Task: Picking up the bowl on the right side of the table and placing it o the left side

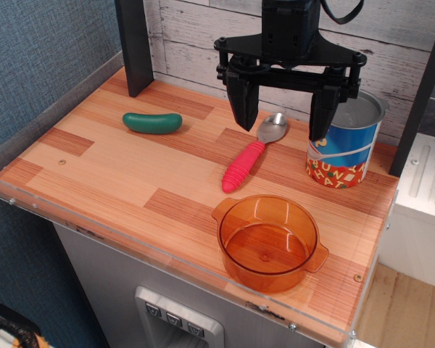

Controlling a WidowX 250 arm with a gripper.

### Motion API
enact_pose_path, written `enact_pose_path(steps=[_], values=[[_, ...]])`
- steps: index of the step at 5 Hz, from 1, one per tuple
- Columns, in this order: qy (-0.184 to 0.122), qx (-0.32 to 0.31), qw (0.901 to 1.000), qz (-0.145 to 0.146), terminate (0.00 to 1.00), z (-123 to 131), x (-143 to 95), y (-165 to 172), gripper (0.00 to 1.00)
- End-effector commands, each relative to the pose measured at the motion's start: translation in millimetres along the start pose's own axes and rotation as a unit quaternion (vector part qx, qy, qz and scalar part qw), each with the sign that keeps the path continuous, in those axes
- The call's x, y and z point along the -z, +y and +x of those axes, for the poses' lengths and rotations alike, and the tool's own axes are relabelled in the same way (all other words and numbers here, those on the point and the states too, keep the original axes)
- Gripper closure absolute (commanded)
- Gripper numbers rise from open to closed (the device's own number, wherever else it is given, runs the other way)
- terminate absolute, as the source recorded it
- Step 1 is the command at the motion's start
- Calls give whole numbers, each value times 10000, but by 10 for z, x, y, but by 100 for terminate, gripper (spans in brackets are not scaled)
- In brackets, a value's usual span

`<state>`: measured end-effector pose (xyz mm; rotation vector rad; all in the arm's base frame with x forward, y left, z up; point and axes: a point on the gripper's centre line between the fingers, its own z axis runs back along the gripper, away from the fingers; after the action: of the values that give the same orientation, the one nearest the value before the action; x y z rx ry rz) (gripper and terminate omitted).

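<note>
My gripper grabs its rim [313, 229] next, to move the orange bowl [269, 243] to its new place.
The translucent orange bowl [269, 243] stands upright and empty near the front right edge of the wood-grain table [116, 170]. Two small flat handles stick out at its rim. My black gripper [283, 123] hangs open above the back right of the table, its two fingers wide apart. It is well behind and above the bowl and holds nothing. One finger is over the spoon's bowl, the other in front of the blue can.
A spoon [250, 156] with a pink ribbed handle lies behind the bowl. A blue tin can [344, 145] stands at the back right. A green pickle-shaped toy [152, 122] lies at the back left. A black post [134, 43] stands at the back left corner.
</note>
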<state>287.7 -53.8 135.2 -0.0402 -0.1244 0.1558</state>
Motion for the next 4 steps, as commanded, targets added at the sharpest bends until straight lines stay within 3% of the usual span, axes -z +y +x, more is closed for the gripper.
enact_pose_path(steps=[1, 2, 3, 4], values=[[0, 0, 10000, 0, 0, 0, 0, 0, 0], [-125, -655, 9978, -17, 0, -48, 117, -38, 0], [-302, -1613, 9864, -48, 0, -137, 279, -162, 0], [-383, -2501, 9674, -87, 0, -196, 495, -248, 0]])
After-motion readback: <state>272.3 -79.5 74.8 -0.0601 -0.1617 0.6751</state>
